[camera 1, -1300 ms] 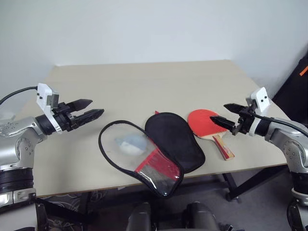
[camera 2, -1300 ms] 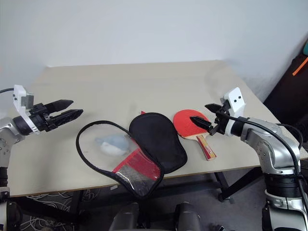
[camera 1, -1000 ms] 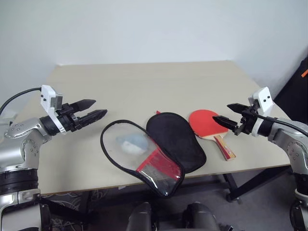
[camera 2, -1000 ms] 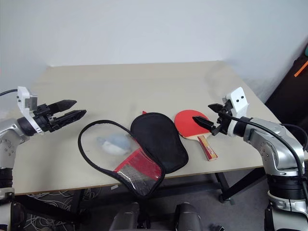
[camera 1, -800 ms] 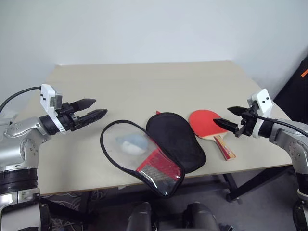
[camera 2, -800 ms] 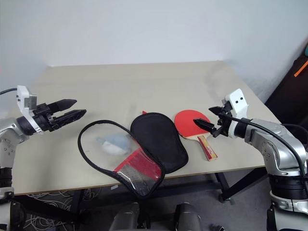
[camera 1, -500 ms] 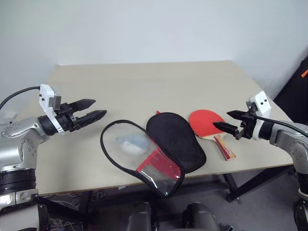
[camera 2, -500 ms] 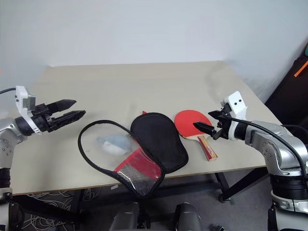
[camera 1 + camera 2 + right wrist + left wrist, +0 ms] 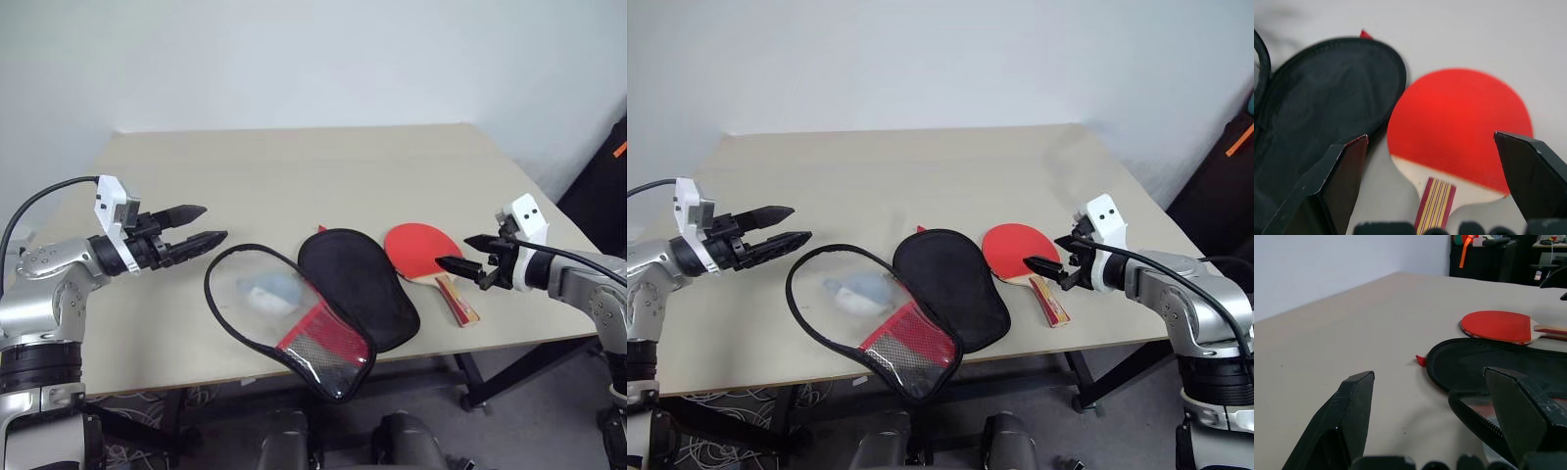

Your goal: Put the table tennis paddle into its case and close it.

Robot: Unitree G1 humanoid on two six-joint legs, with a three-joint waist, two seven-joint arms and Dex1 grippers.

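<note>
The right gripper grips the paddle by its striped handle next and slips the paddle into the table tennis paddle's case.
The table tennis paddle lies flat, red face up, its striped wooden handle pointing toward the table's front edge. Left of it the case lies unzipped and spread open, black lining up, with a clear pocket and a red mesh patch. My right gripper hovers open just above and right of the paddle, tips aimed at it; the paddle lies beneath its fingers. My left gripper hangs open left of the case, above the table, holding nothing.
A small pale blue-white thing lies on the table under the clear half of the case. The beige table stretches bare behind the objects. Dark equipment stands off the right edge.
My right gripper has dipped lower and tilted further down toward the paddle. The left gripper has shifted slightly toward the case. Paddle and case lie unmoved.
</note>
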